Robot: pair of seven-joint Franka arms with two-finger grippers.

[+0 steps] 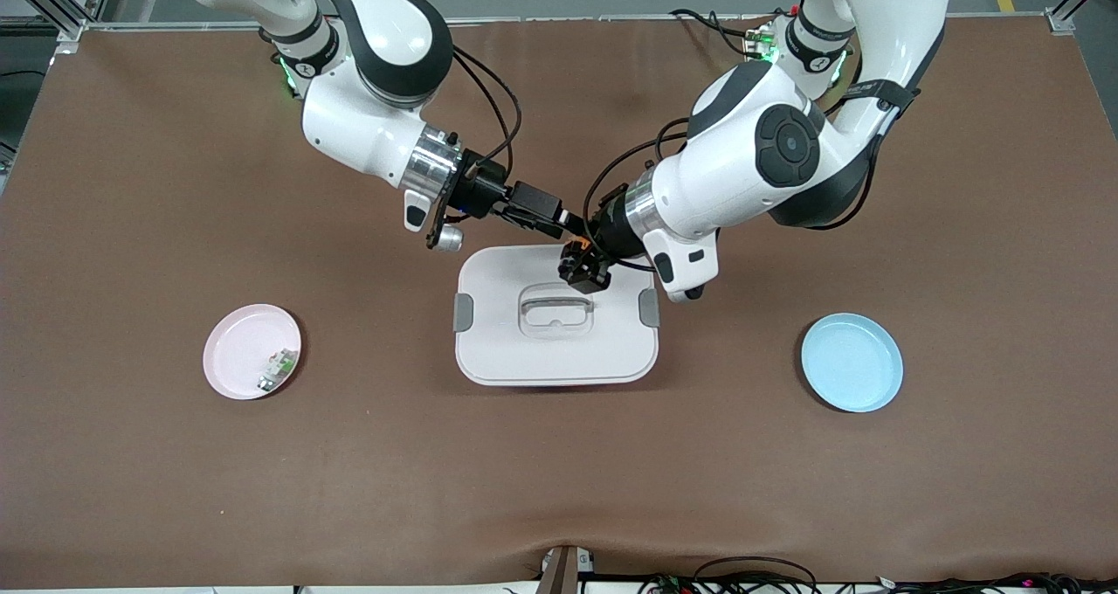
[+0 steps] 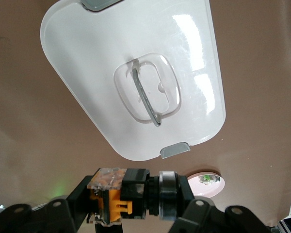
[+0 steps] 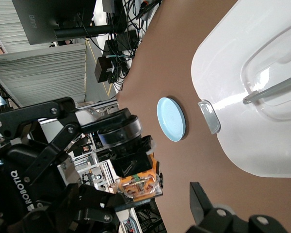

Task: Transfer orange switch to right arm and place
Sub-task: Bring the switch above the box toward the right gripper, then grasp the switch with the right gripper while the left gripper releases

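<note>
I will next use my right gripper to grab the orange switch by its orange body (image 3: 138,183). That will keep its silver-ringed button (image 3: 120,132) free as I pass the switch over for placing.
The orange switch (image 1: 577,252), a small black block with an orange body and a silver ring, hangs in the air over the edge of the white lid (image 1: 498,349) nearest the robots' bases. My left gripper (image 1: 585,268) is shut on it, one finger at each end; in the left wrist view the switch (image 2: 123,191) lies lengthwise between the fingers. My right gripper (image 1: 566,224) is open right beside it. In the right wrist view the switch (image 3: 136,179) sits just ahead of the open fingers (image 3: 203,206), and no finger touches it.
A white lidded box with grey clips and a grey handle (image 1: 555,307) stands mid-table. A pink plate (image 1: 229,349) holding a small green-white part (image 1: 278,369) lies toward the right arm's end. A blue plate (image 1: 852,362) lies toward the left arm's end.
</note>
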